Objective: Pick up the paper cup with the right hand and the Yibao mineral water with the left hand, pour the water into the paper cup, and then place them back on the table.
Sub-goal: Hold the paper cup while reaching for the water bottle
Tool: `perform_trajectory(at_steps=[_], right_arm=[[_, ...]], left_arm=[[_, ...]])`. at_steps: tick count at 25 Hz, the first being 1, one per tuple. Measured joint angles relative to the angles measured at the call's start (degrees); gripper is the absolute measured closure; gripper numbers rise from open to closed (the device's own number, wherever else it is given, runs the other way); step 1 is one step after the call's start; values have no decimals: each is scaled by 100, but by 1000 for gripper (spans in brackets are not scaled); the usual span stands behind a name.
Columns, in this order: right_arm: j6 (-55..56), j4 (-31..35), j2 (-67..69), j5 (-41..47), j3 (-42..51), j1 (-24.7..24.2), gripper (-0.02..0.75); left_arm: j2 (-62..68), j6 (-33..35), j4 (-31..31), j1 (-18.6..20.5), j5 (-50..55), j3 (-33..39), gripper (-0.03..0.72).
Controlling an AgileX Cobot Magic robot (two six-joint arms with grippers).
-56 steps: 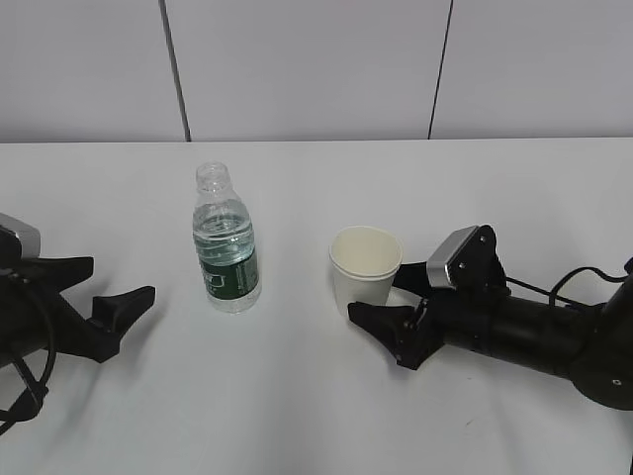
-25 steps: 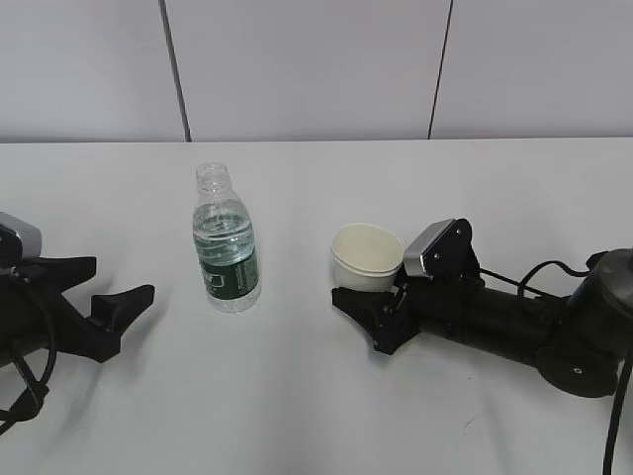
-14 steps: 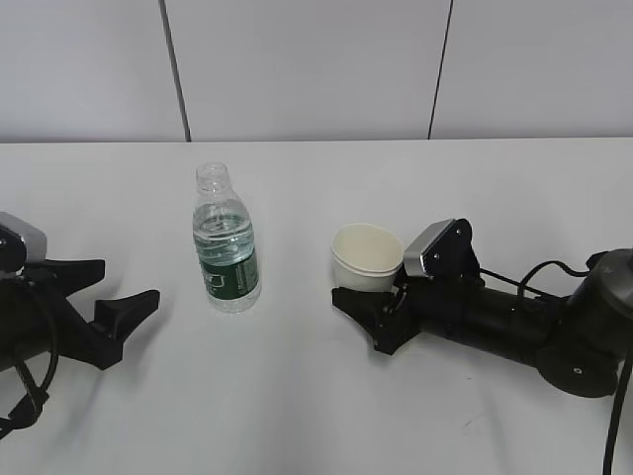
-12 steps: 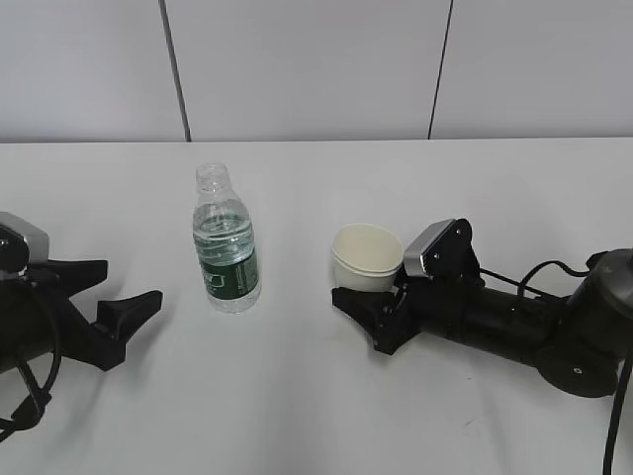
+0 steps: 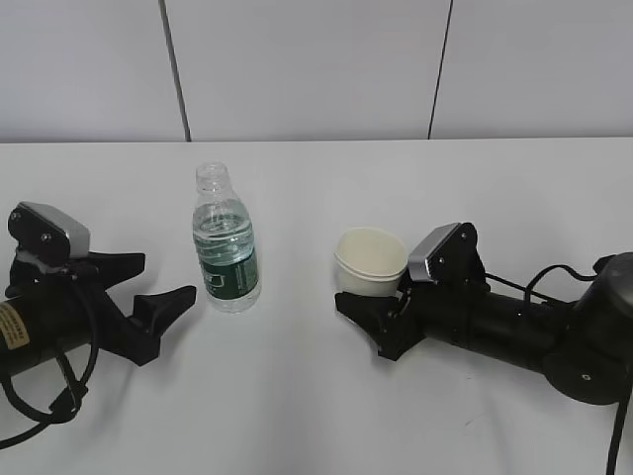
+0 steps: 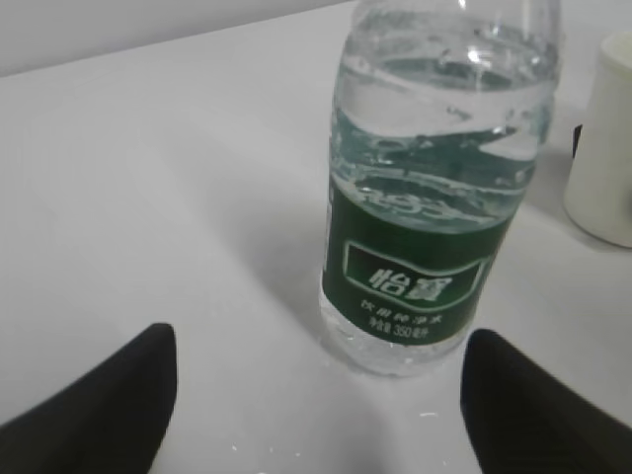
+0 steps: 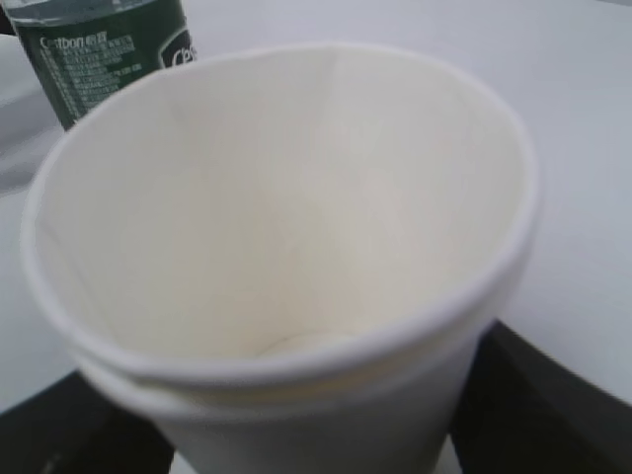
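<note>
My left gripper grabs the bottle by its green-labelled lower part (image 5: 232, 278) next, since the open bottle holds water up to its shoulder (image 5: 223, 226) and would spill if it tipped.
The Yibao mineral water (image 5: 226, 242) stands upright and uncapped on the table (image 5: 297, 396), with water (image 5: 225, 236) up to its shoulder. My left gripper (image 5: 163, 277) is open, low on the table just left of the bottle, not touching it. In the left wrist view the bottle (image 6: 434, 197) stands just beyond my open left gripper (image 6: 316, 415), a little right of centre. My right gripper (image 5: 371, 293) is shut on the lower part of the paper cup (image 5: 371, 260), which leans slightly. In the right wrist view the empty cup (image 7: 286, 247) fills the frame between the black fingers (image 7: 553, 405).
A grey panelled wall (image 5: 316, 69) runs along the table's far edge. The bottle's green label (image 7: 109, 44) shows just beyond the cup in the right wrist view. A black cable (image 5: 564, 272) trails from the right arm.
My right gripper closed round the cup and now holds it, shifted slightly right. My left arm has slid right towards the bottle, jaws still open.
</note>
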Motion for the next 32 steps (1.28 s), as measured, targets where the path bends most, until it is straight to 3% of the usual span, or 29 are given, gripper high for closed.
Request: perform_trajectory(at_steps=[32], right_arm=[[-245, 316, -241, 13, 238, -11, 187]], left_arm=[[88, -168, -55, -58, -3, -5, 156]])
